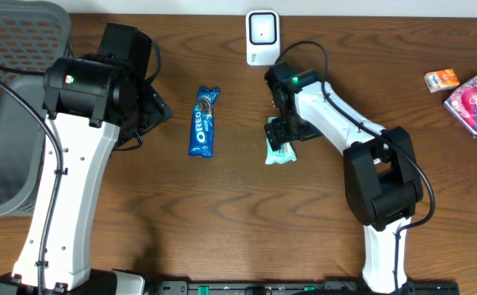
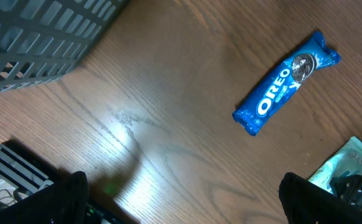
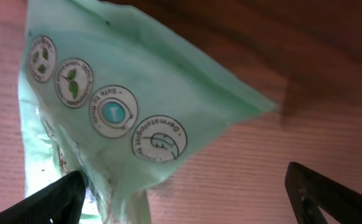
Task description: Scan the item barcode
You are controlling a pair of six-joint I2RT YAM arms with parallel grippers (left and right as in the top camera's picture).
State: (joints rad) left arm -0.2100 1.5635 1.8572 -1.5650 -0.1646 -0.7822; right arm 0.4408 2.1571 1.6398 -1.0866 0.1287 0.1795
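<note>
The mint-green packet [image 1: 279, 152] needs its barcode scanned, so my right gripper needs to grip it next across its body. The packet's badge-printed end should stay free.
A mint-green packet [image 1: 279, 152] with round printed badges lies flat on the wooden table, right under my right gripper [image 1: 281, 131]. In the right wrist view the green packet [image 3: 106, 106] fills the upper left. Its lower corner reaches into the gap of my right gripper [image 3: 187, 193] near the left finger [image 3: 56, 199]. Those jaws stand wide open and pinch nothing. A blue Oreo pack [image 1: 204, 121] lies left of centre. My left gripper [image 2: 184, 199] hovers open over bare wood, with the Oreo pack [image 2: 287, 82] ahead of it. A white scanner [image 1: 261, 37] stands at the back edge.
A grey mesh basket [image 1: 9, 106] sits at the far left, also seen as the basket [image 2: 38, 43] in the left wrist view. A small orange box [image 1: 441, 79] and a pink packet [image 1: 474, 100] lie at the back right.
</note>
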